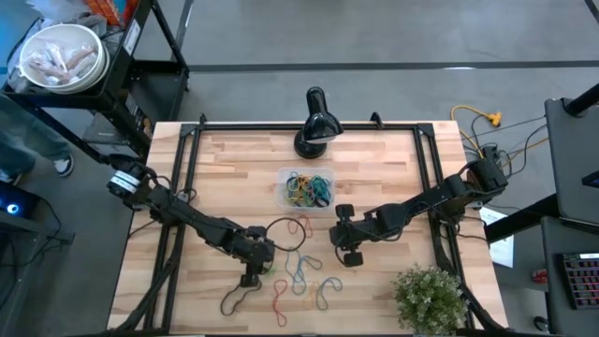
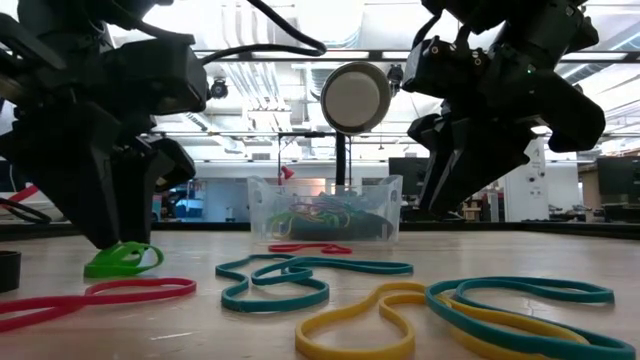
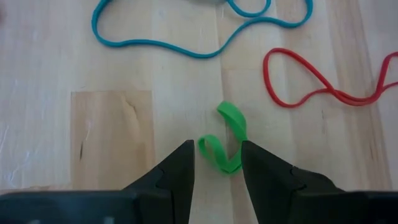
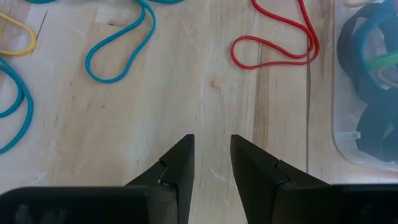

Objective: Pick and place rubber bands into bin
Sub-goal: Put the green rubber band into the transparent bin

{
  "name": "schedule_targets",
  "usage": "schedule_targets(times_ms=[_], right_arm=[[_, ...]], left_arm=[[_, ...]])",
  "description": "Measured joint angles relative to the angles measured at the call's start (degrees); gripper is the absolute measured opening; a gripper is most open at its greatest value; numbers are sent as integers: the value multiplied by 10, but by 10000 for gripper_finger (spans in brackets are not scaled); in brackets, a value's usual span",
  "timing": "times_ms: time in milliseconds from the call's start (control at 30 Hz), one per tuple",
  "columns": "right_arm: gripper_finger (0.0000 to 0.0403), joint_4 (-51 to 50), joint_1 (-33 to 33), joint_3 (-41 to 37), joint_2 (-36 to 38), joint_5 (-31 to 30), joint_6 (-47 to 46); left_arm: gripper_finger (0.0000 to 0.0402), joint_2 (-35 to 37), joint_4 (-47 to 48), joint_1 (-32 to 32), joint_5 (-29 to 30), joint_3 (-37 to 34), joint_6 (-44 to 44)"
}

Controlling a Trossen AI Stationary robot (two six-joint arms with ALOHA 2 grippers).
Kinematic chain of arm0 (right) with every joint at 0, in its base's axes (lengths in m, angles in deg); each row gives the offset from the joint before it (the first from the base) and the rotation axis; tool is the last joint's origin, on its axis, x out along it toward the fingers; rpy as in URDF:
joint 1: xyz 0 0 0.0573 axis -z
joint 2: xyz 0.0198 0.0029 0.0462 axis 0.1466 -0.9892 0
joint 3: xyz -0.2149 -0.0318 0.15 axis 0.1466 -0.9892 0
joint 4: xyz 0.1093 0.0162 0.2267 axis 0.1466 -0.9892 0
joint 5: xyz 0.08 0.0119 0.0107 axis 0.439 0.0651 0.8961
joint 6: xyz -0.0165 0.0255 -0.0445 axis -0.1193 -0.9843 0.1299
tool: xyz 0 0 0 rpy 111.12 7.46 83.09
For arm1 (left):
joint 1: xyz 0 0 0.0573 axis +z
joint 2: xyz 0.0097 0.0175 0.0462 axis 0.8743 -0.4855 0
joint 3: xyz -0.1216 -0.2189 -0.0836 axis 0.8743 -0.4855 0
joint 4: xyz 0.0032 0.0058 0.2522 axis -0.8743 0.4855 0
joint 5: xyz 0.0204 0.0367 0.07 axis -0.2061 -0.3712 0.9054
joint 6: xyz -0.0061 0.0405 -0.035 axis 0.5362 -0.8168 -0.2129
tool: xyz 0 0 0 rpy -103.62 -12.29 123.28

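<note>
The green rubber band is on the table. My left gripper should pick it up by its loop [image 1: 268, 268] next, to clear the table into the bin [image 1: 281, 192].
Several rubber bands lie flat on the wooden table: teal [image 1: 304, 271], yellow [image 1: 328, 292], red [image 1: 281, 301] and another red [image 4: 277, 43] beside the bin. The clear bin [image 1: 281, 192] stands at the table's middle toward the far edge, with more bands in it. My left gripper [image 3: 216, 146] is open and low over the table, one finger on either side of a small crumpled green band [image 3: 231, 118], which lies on the wood [image 2: 122, 260]. My right gripper [image 4: 211, 140] is open over bare wood, just near of the bin [image 4: 348, 149]. My left gripper comes at the green band from above, pointing down, with the band's near loop [image 3: 217, 155] between its fingers. Whether a finger touches the band, I cannot tell. The band lies on the table.
A black lamp [image 1: 314, 126] stands at the far edge behind the bin. A potted plant [image 1: 430, 295] fills the near right corner. A thin black cable loop [image 1: 281, 234] lies between the grippers. Black frame rails [image 1: 187, 168] run along the table's sides.
</note>
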Motion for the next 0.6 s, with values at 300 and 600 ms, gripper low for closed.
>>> schedule_targets(times_ms=[300, 600], right_arm=[[91, 0, 0, -1, 0, 0, 0], [87, 0, 0, -1, 0, 0, 0]], left_arm=[[76, 0, 0, 0, -1, 0, -5], [6, 0, 2, 0, -1, 0, -6]])
